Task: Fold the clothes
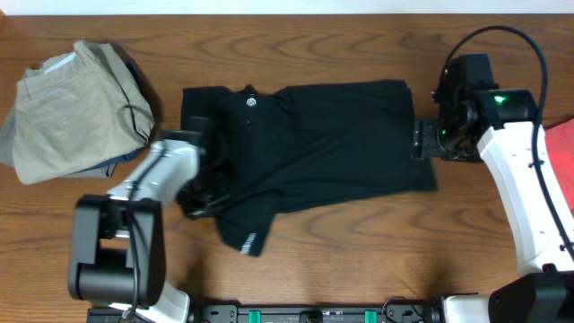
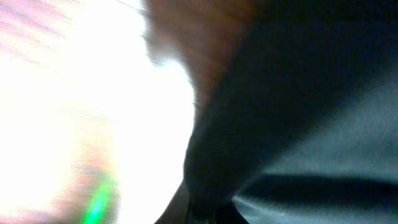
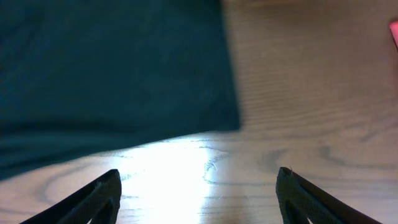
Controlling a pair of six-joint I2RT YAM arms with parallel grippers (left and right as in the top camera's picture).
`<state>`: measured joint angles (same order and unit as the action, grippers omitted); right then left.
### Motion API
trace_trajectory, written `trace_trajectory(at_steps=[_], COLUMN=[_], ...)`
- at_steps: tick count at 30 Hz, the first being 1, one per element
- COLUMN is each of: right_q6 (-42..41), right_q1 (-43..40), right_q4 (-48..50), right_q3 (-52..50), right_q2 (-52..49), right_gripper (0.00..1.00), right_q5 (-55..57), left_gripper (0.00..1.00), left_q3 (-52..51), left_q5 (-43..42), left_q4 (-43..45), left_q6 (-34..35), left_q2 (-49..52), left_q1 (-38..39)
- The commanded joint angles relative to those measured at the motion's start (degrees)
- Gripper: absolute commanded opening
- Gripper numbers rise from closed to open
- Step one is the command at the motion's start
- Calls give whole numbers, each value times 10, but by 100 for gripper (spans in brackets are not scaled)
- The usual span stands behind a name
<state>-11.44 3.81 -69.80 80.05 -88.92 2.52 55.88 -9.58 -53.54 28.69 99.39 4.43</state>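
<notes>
The dark blue-green T-shirt's near corner [image 1: 428,184] [image 3: 228,120] is the part my right gripper needs to grab next, to stretch the T-shirt flat for folding.
The clothes [image 1: 314,148], a dark blue-green T-shirt with small white logos, lie spread across the middle of the table. My left gripper [image 1: 199,193] sits at the shirt's left sleeve and is shut on a pinch of the fabric. In the left wrist view the dark blue-green cloth [image 2: 298,93] fills the right half and bunches toward the bottom, hiding the jaws. My right gripper [image 1: 421,142] is at the shirt's right edge. It stands open [image 3: 199,186] over bare wood, and the shirt's corner [image 3: 112,74] lies just beyond its fingertips [image 3: 111,190].
Khaki-beige trousers [image 1: 67,108] lie folded at the far left, close to the shirt's left edge. A red-pink cloth [image 1: 560,148] shows at the right border, behind the right arm. The wooden table [image 1: 359,260] runs bare along the front.
</notes>
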Motion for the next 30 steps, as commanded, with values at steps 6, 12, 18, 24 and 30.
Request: trace_trajectory(at_steps=[6,12,18,24,30], right_q6=[-88,-107,-157,-181,-208], right_q1=[-28,-27,-27,-27,-27], right_q4=[35,114,159,223,334], right_q3=[-99,-207,-297,-367,-415], right_q2=[-2,-2,-2,-2,-2], right_gripper=[78,74,73,70,54], right_q5=[-34,-139,-160,-190,-187], left_gripper=[6,6,6,6,6], left_q3=[16,12,7,6,6], left_q5=[-28,-29,-28,-28,-29], left_q4=[-12,-15,-15,-15,-15], left_q6=[-66,-71,-71,-71,-71], left_q2=[-10,-10,-10,-10,-10], left_q1=[-111,-100,-90,-90,-90])
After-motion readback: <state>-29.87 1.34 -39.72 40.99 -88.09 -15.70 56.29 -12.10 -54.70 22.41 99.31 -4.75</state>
